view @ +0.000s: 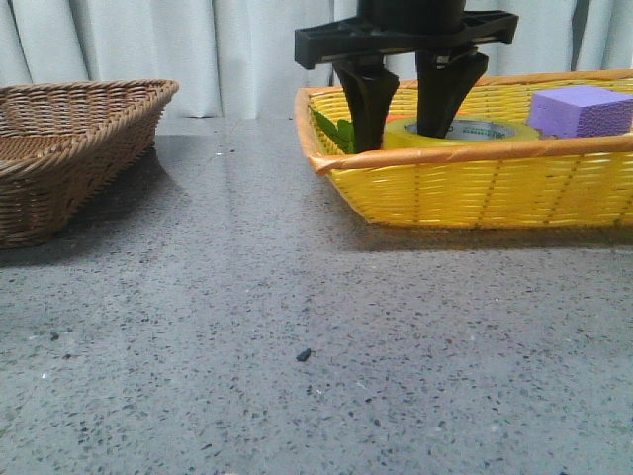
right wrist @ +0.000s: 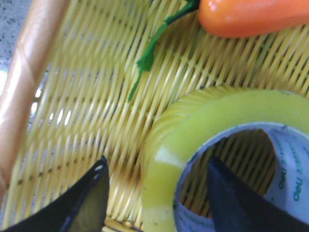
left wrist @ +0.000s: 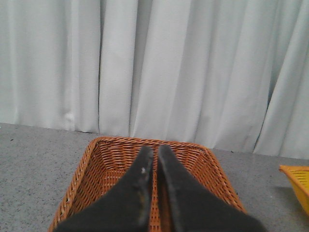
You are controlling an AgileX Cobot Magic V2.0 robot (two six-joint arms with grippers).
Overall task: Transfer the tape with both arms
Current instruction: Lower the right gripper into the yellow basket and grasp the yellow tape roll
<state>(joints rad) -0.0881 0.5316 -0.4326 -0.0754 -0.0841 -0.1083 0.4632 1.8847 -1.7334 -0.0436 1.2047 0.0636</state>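
My right gripper should close on the roll now: its fingers are around the roll's side [right wrist: 163,181] in the right wrist view, with one finger inside its core [right wrist: 241,166].
The tape [view: 475,133], a yellow roll with a white core and green lettering, lies flat in the yellow basket [view: 475,188]. My right gripper [view: 406,119] is open and reaches down into the basket, one finger [view: 364,104] outside the roll's wall and the other finger [view: 443,94] inside its core. In the right wrist view the roll's wall [right wrist: 166,164] stands between the two open fingers, and the gripper [right wrist: 157,181] does not squeeze it. My left gripper [left wrist: 155,152] is shut and empty, held in front of the brown wicker basket [left wrist: 111,159].
A purple foam block [view: 582,109] lies in the yellow basket at the right. An orange carrot-like thing with a green stem [right wrist: 251,17] lies beside the tape. The brown wicker basket [view: 69,148] stands at the far left. White curtains hang behind.
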